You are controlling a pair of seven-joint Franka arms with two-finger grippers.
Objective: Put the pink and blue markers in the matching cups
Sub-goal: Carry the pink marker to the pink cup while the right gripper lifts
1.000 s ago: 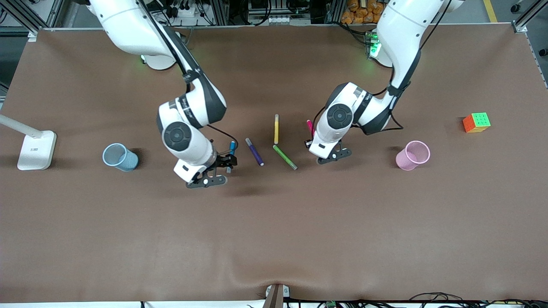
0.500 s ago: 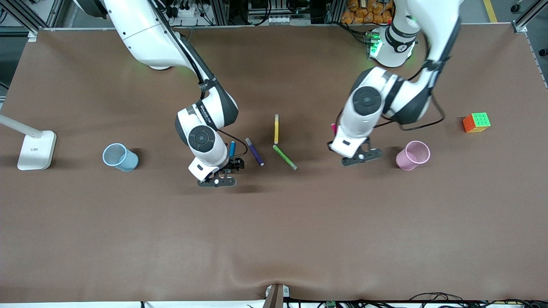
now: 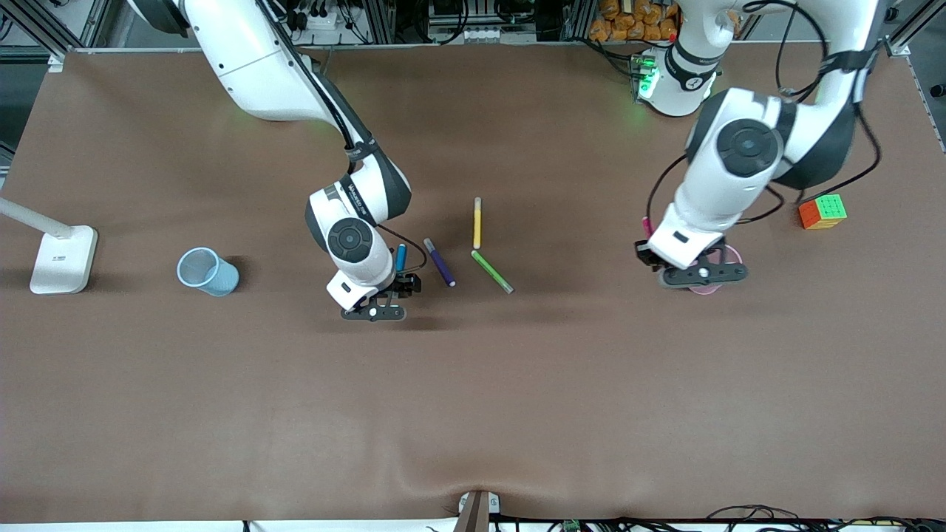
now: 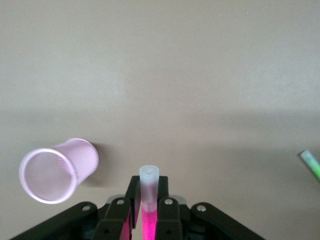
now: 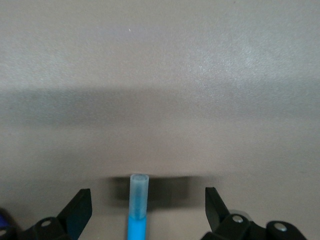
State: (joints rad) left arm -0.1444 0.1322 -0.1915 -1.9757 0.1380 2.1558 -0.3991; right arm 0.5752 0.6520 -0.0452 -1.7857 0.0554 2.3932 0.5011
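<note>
The open fingers of my right gripper are low on either side of the blue marker (image 3: 400, 256) (image 5: 138, 205). My right gripper should close now. Closing now would hold the marker.
My left gripper (image 3: 647, 250) is shut on the pink marker (image 3: 645, 224) and holds it level in the air beside the pale pink cup (image 3: 733, 255), which the hand mostly covers. In the left wrist view the fingers (image 4: 167, 210) clamp the marker (image 4: 150, 222), and the cup (image 4: 55, 170) stands off to one side. The blue marker (image 3: 400, 256) lies on the table. My right gripper (image 3: 404, 283) is open, low around it. In the right wrist view the marker (image 5: 138, 207) lies between the spread fingers (image 5: 77, 210). The light blue cup (image 3: 208, 271) stands toward the right arm's end.
A dark purple pen (image 3: 439, 261), a yellow pen (image 3: 477, 222) and a green pen (image 3: 491, 271) lie in the middle between the arms. A colour cube (image 3: 822, 211) sits near the pink cup. A white lamp base (image 3: 63, 258) stands beside the blue cup.
The left arm has carried the pink marker from near the pens toward the pink cup. The right gripper came down over the blue marker.
</note>
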